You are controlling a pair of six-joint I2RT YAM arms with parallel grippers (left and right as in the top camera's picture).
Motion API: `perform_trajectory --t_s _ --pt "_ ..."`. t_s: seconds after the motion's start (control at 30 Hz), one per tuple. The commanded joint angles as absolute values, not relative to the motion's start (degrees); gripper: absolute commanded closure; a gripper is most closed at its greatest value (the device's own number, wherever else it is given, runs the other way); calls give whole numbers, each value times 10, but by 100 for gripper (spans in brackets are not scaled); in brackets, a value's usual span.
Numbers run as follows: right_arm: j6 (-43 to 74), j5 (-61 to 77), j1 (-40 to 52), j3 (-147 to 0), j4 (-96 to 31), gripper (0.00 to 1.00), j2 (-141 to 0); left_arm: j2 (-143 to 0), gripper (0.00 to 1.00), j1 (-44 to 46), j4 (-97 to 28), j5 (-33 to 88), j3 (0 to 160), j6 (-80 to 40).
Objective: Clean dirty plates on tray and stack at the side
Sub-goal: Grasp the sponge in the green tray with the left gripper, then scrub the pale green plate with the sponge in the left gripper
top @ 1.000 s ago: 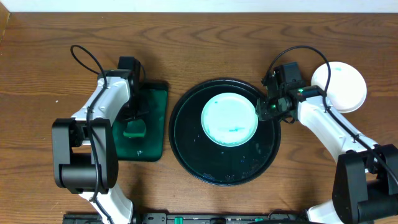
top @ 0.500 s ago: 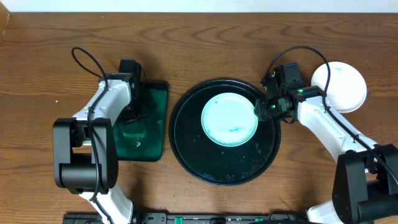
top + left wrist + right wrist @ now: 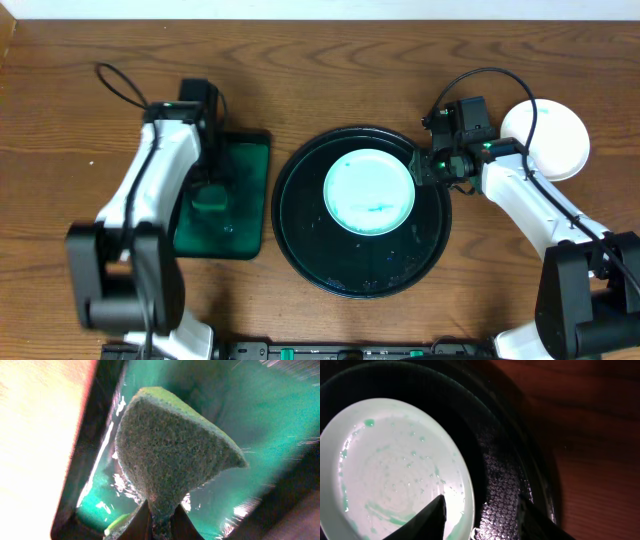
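I need to lower my right gripper before I close it. Both fingers are above the plate's rim, so they would miss the soapy white plate if I closed now.
A white plate smeared with green soap lies in the round black tray; the right wrist view shows the plate and the tray. My right gripper is open, its fingers straddling the plate's right rim. My left gripper is shut on a green sponge, held over the green rectangular basin. A clean white plate lies at the far right.
Brown wooden table all around. Arm cables loop above both wrists. A dark bar runs along the table's front edge.
My left arm has risen straight up, lifting the sponge from the basin floor. My right gripper has stayed at the plate's rim.
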State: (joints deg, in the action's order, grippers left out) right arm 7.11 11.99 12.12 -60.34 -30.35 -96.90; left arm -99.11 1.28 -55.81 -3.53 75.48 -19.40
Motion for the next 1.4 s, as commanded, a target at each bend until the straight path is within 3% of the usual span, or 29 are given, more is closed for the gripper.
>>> perform_trajectory --t_s 0.0,0.17,0.33,0.4,0.7,1.0,1.27,1.37 --pt "46 131 122 -601 -305 57 -987 -921 93 10 -567 4 783 -191" --pt "32 181 129 -601 -306 57 -1021 -870 93 15 -579 24 783 -191" --pt "55 182 129 -601 -306 92 -1054 -866 93 37 -592 43 777 -191" --pt "58 185 130 -601 -306 99 -1058 -866 93 50 -589 64 772 -191" --pt "120 193 156 -601 -318 99 -1058 -879 93 143 -513 90 771 -241" --pt "163 148 175 -601 -324 99 -1058 -993 93 288 -427 90 771 -322" --pt "171 121 172 -601 -325 99 -1058 -1122 92 329 -354 115 771 -389" --pt "171 121 173 -601 -325 99 -1058 -1150 93 325 -350 58 771 -387"
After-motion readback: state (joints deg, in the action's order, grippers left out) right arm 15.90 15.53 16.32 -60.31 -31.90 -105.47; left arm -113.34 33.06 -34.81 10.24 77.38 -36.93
